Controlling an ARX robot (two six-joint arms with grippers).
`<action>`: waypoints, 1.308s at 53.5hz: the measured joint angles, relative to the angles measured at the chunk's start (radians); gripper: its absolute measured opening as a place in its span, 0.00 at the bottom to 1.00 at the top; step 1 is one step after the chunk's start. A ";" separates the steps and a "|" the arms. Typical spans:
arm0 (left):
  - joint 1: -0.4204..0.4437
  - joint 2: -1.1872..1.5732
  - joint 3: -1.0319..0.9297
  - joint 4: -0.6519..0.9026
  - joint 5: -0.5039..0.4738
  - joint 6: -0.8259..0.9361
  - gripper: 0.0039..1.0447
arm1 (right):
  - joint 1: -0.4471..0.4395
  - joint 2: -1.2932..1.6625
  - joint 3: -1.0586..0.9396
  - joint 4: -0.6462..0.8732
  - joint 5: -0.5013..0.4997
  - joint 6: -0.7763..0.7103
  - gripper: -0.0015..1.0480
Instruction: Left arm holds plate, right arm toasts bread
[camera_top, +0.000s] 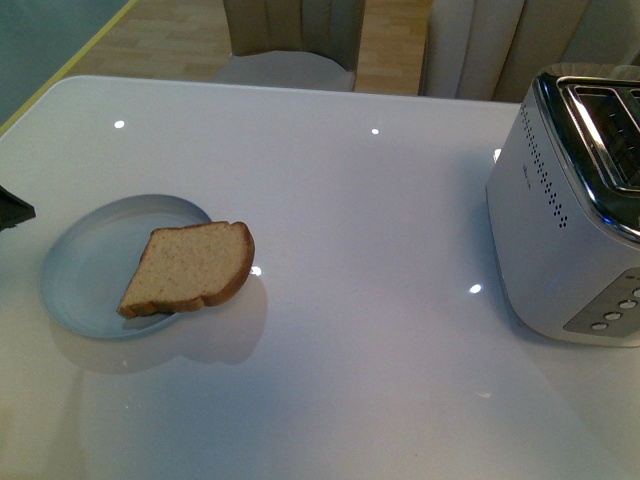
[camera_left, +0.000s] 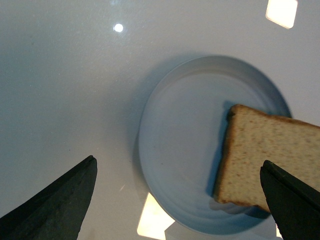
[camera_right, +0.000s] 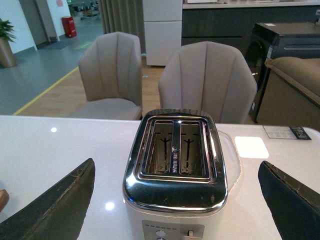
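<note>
The pale blue-grey plate needs to be held for the toasting (camera_top: 600, 130), so my left gripper should next grab it by its rim (camera_top: 48, 268).
A pale blue-grey plate (camera_top: 82, 262) lies on the white table at the left. A slice of brown bread (camera_top: 190, 266) rests on its right side and overhangs the rim. Only a black tip of the left arm (camera_top: 14, 208) shows at the left edge of the front view, beside the plate. In the left wrist view my left gripper (camera_left: 180, 200) is open above the plate (camera_left: 180, 145), with the bread (camera_left: 270, 160) near one finger. My right gripper (camera_right: 175, 200) is open and empty, facing the toaster (camera_right: 175, 175), whose two slots are empty. The right arm is out of the front view.
The silver and white toaster (camera_top: 570, 220) stands at the table's right edge, with buttons on its near end. Two beige chairs (camera_right: 207, 80) stand behind the table's far edge. The white table (camera_top: 370, 280) stretches between plate and toaster.
</note>
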 joint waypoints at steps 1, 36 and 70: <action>0.000 0.022 0.012 0.005 -0.002 0.002 0.93 | 0.000 0.000 0.000 0.000 0.000 0.000 0.92; -0.063 0.335 0.167 0.031 -0.082 0.104 0.93 | 0.000 0.000 0.000 0.000 0.000 0.000 0.92; -0.104 0.378 0.198 -0.006 -0.111 0.071 0.30 | 0.000 0.000 0.000 0.000 0.000 0.000 0.92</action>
